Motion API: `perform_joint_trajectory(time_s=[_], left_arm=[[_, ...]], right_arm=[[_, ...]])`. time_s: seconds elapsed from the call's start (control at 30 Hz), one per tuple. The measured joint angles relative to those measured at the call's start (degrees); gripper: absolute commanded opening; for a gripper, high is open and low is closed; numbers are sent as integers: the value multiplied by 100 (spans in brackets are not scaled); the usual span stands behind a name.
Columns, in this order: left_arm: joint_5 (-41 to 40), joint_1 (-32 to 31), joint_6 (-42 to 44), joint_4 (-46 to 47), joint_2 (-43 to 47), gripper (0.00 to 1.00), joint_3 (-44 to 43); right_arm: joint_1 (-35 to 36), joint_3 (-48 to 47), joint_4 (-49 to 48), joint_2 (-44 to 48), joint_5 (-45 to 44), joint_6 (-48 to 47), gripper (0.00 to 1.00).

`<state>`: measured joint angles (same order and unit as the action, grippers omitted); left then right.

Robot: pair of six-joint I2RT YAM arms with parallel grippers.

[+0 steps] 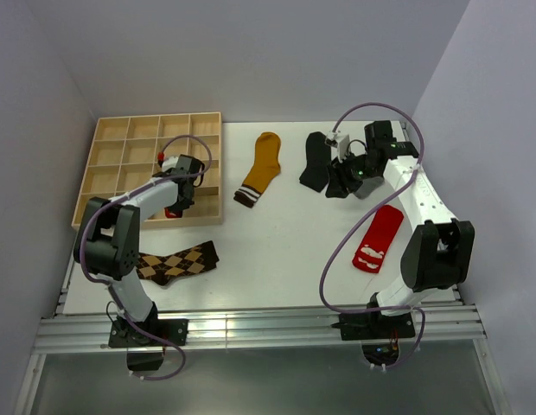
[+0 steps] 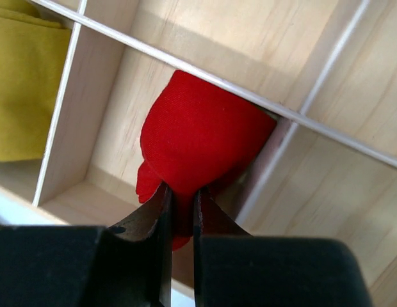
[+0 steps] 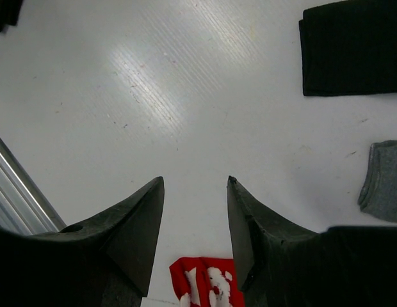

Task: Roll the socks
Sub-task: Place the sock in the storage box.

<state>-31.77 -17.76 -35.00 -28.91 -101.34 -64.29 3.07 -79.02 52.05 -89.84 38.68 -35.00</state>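
Note:
The red bundle (image 2: 198, 137) lies below the tops of the tray's dividers and would rest in that section of the tray, so my left gripper opens next.
My left gripper (image 2: 180, 192) is shut on a rolled red sock bundle (image 2: 198, 137) that sits in a compartment of the wooden grid tray (image 2: 326, 185). In the top view this gripper (image 1: 176, 201) is over the tray's near right part. A mustard yellow bundle (image 2: 25, 83) lies in the neighbouring compartment. My right gripper (image 3: 195, 182) is open and empty above the table, between the black sock (image 3: 352, 48), the grey sock (image 3: 384, 182) and the flat red sock with white print (image 3: 208, 281). In the top view the right gripper (image 1: 341, 181) hovers beside the black sock (image 1: 315, 162).
A flat mustard sock (image 1: 261, 169) lies mid-table. A brown argyle sock (image 1: 177, 262) lies near the front left. The red printed sock (image 1: 378, 239) lies front right. The wooden tray (image 1: 147, 117) fills the back left corner. Walls close in on three sides.

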Motion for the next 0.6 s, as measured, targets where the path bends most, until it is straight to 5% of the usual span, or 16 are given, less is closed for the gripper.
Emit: perform_joint_trajectory(time_s=[0.43,0.6], left_arm=[[807,463,-15,160,-28,1,44],[916,514,-13,157,-4,25,44]], right_arm=[[-2,157,-42,87,-116,-46,51],[-2,166,-48,90,-162,-46,52]])
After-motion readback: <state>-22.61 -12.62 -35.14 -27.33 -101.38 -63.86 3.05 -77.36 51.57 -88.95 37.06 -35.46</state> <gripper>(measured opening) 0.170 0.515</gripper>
